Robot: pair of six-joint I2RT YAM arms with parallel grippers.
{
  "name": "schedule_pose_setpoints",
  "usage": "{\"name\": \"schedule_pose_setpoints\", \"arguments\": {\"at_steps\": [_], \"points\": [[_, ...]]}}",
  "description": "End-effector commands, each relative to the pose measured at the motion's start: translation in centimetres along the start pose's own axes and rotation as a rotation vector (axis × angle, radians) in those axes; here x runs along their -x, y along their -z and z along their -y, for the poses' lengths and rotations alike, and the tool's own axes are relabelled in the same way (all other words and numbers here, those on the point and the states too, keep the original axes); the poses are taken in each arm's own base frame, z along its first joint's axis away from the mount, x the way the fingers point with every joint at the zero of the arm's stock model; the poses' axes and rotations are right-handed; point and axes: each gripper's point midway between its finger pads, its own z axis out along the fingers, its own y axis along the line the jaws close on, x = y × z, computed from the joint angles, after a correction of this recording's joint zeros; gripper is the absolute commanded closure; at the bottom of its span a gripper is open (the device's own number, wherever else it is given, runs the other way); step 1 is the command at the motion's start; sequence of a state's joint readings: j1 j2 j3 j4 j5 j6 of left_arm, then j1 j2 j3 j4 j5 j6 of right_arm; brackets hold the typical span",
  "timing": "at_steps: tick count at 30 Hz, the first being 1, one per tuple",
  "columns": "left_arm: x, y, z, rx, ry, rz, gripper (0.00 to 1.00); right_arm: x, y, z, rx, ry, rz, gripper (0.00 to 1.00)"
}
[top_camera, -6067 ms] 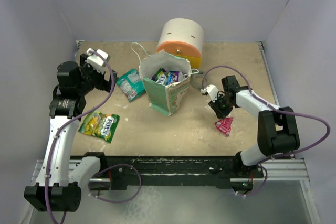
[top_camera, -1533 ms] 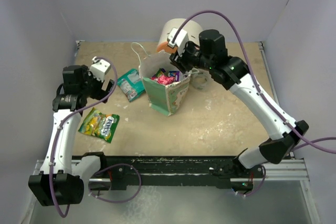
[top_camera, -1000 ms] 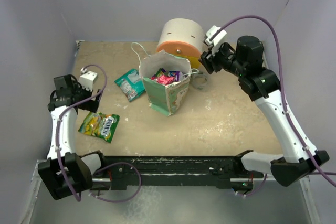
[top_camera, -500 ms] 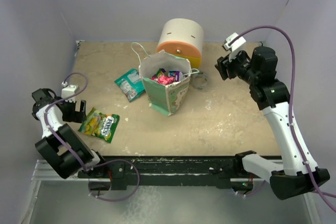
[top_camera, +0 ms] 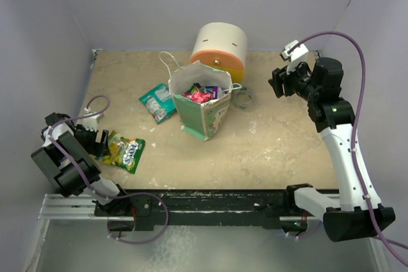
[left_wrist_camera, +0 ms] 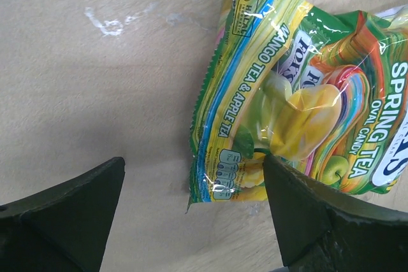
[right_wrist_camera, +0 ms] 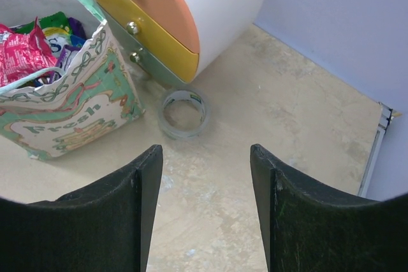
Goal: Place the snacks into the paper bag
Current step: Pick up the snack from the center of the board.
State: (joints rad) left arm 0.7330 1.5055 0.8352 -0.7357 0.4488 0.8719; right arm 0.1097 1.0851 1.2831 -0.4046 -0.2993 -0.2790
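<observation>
The packet has to go into the paper bag (top_camera: 205,111) with its other end free, so the robot's left gripper should next grab the yellow-green snack packet by its blue-striped end (top_camera: 107,157).
The mint-green paper bag (top_camera: 205,111) stands mid-table with pink, purple and blue snack packets (top_camera: 200,93) inside; it also shows in the right wrist view (right_wrist_camera: 76,103). A yellow-green packet (top_camera: 125,151) lies on the table at the left, and a teal packet (top_camera: 157,101) lies left of the bag. My left gripper (top_camera: 95,141) is open, low at the yellow-green packet's left edge; in the left wrist view the packet (left_wrist_camera: 306,100) lies between and beyond the open fingers (left_wrist_camera: 194,179). My right gripper (top_camera: 278,83) is open and empty, raised right of the bag (right_wrist_camera: 205,157).
A round cream-orange-yellow drawer unit (top_camera: 220,48) stands behind the bag, also in the right wrist view (right_wrist_camera: 185,11). A small clear ring (top_camera: 242,97) lies right of the bag (right_wrist_camera: 183,113). Walls close in the table on three sides.
My right arm dropped a pink packet into the bag and pulled back to the right, gripper open. My left arm swung down and left to the yellow-green packet's edge.
</observation>
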Motion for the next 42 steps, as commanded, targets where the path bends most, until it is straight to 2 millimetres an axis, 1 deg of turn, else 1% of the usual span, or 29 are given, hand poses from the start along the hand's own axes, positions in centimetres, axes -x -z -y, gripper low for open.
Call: {"name": "schedule_pose_setpoints", "arguments": {"at_steps": [1, 5, 8, 13, 18, 22, 35, 39, 42], "points": [[-0.2, -0.8, 0.8, -0.073, -0.039, 0.012, 0.1, 1.3, 0.2, 0.0, 0.016, -0.009, 0.067, 0.4], [-0.5, -1.2, 1.2, -0.114, -0.031, -0.001, 0.19, 1.0, 0.1, 0.0, 0.017, -0.014, 0.065, 0.39], [-1.0, -1.6, 2.0, -0.157, -0.019, -0.011, 0.26, 0.8, 0.1, 0.0, 0.015, -0.014, 0.066, 0.39], [-1.1, -1.9, 1.9, -0.167, -0.015, -0.019, 0.32, 0.2, -0.1, 0.0, 0.017, -0.016, 0.054, 0.39], [-1.1, -2.1, 1.9, -0.173, -0.02, -0.016, 0.38, 0.1, -0.2, 0.1, 0.013, -0.015, 0.055, 0.39], [-1.0, -2.3, 1.8, -0.177, -0.016, -0.008, 0.48, 0.0, -0.3, 0.1, 0.014, -0.017, 0.053, 0.39], [2.1, -2.2, 1.8, -0.2, -0.022, 0.06, 0.74, -0.2, -0.5, 0.3, 0.013, -0.017, 0.046, 0.38], [3.4, -1.6, 2.1, -0.201, -0.041, 0.083, 0.83, -0.2, -0.5, 0.4, 0.012, -0.018, 0.046, 0.38], [4.4, -0.7, 2.4, -0.201, -0.056, 0.103, 0.92, -0.1, -0.5, 0.4, 0.013, -0.019, 0.047, 0.38]]}}
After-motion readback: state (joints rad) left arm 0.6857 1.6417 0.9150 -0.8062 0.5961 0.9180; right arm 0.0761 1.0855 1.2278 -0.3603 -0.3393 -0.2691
